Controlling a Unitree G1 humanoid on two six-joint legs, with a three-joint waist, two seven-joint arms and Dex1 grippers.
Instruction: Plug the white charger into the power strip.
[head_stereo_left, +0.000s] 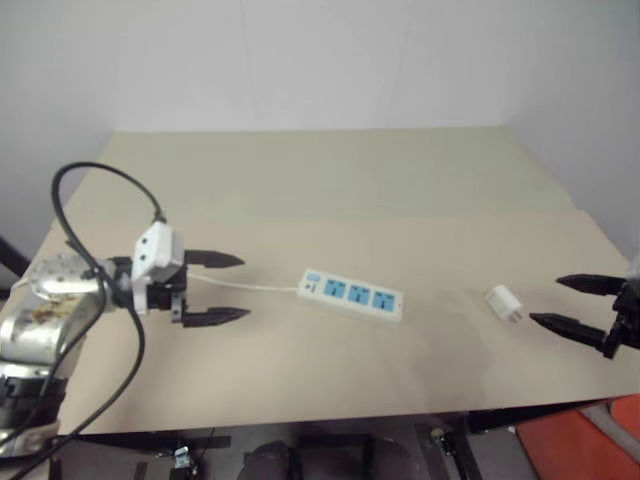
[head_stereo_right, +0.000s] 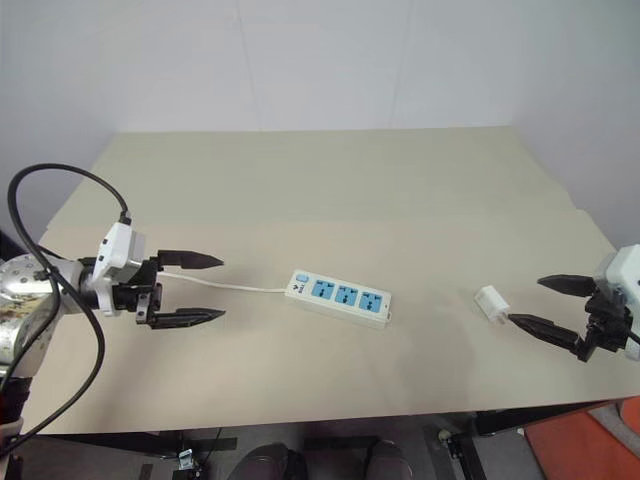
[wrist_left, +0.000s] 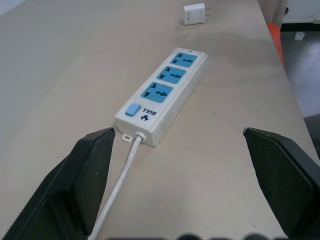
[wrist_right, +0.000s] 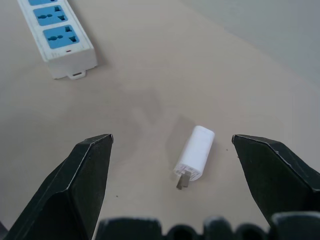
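The power strip (head_stereo_left: 352, 294) is narrow across but far too long from end to end, so my left gripper will grab the power strip's long sides at its switch end (head_stereo_left: 313, 284) next.
The power strip (head_stereo_left: 352, 294) lies flat in the middle of the table, a white bar with three blue sockets (wrist_left: 171, 75), its thin cord (head_stereo_left: 240, 285) running left. My left gripper (head_stereo_left: 215, 290) hovers open over the cord, pointing at the strip's switch end. The white charger (head_stereo_left: 503, 303) lies on its side to the right of the strip, prongs (wrist_right: 181, 180) towards my right gripper (head_stereo_left: 565, 302). That gripper is open, just right of the charger and apart from it, with nothing held.
The beige table top (head_stereo_left: 330, 190) stretches far behind the strip. Its front edge (head_stereo_left: 300, 420) runs some way in front of both grippers. An orange-red object (head_stereo_left: 590, 450) sits on the floor beyond the front right corner.
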